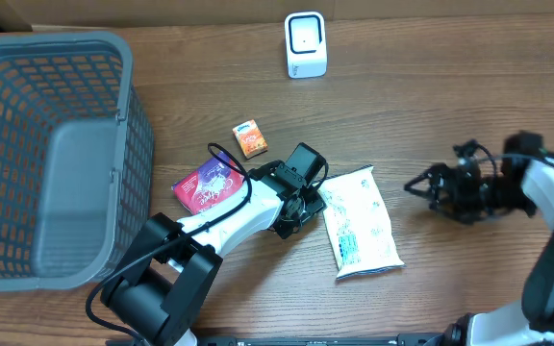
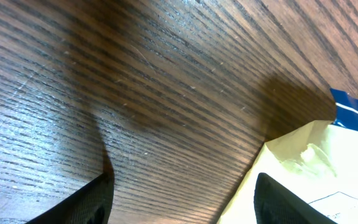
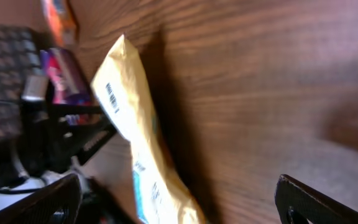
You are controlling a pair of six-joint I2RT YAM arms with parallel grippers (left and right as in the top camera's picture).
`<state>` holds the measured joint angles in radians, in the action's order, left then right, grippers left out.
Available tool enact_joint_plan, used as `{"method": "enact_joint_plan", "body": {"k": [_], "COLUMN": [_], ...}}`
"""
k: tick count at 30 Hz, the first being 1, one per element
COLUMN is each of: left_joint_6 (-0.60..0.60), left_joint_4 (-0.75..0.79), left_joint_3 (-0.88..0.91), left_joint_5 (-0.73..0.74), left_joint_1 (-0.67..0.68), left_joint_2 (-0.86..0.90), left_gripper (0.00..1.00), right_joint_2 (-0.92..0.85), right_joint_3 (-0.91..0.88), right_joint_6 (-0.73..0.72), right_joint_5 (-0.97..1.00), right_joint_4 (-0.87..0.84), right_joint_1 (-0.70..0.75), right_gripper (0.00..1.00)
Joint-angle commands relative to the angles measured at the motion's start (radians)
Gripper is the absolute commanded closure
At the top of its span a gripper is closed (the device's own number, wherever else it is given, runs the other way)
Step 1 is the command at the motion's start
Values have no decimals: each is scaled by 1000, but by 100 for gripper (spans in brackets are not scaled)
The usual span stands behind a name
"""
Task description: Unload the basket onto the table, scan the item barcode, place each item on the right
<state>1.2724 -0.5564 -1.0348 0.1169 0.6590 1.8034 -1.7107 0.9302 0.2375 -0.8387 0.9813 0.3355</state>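
Note:
My right gripper picks up the cream pouch [image 1: 358, 223] by its long side edge facing it next, so the small barcode stays uncovered to scan.
A cream pouch [image 1: 358, 223] with blue print lies flat on the wooden table, right of centre. The right wrist view shows the pouch [image 3: 132, 124] with a small barcode [image 3: 112, 97] near its top edge. My left gripper [image 1: 306, 204] sits low at the pouch's left edge. It is open: in the left wrist view the left gripper [image 2: 182, 205] has one finger over bare wood and the other over the pouch [image 2: 309, 162]. My right gripper [image 1: 419, 186] stands open to the right of the pouch, apart from it; nothing lies between the right gripper's [image 3: 179, 205] fingers. A white scanner [image 1: 306, 44] stands at the back.
A large grey mesh basket [image 1: 46, 154] fills the left side. A small orange box [image 1: 250, 137] and a magenta packet [image 1: 207, 185] lie between the basket and the left arm. Bare wood lies between the pouch and the scanner.

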Motion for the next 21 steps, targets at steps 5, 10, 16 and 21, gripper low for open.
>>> {"method": "enact_joint_plan", "body": {"k": [5,10,16,21], "left_joint_6": [-21,-40,-47,-47], "left_joint_4": [-12,-12,-15,-14], "left_joint_3": [11,11,11,11], "left_joint_5": [6,7,7,7], "left_joint_1": [2,2,2,2], "left_joint_2": [33,33,33,33], "left_gripper": [34,34,33,33], "right_joint_2": [18,18,18,18], "right_joint_3": [-307,-465,-518,-520], "right_joint_6": [4,-155,-362,-441], "right_joint_5": [-184,-185,-120,-119], "right_joint_4": [-185,-418,-591,-643], "right_joint_1": [80,74,49,-27], "right_gripper": [0,0,0,0]}}
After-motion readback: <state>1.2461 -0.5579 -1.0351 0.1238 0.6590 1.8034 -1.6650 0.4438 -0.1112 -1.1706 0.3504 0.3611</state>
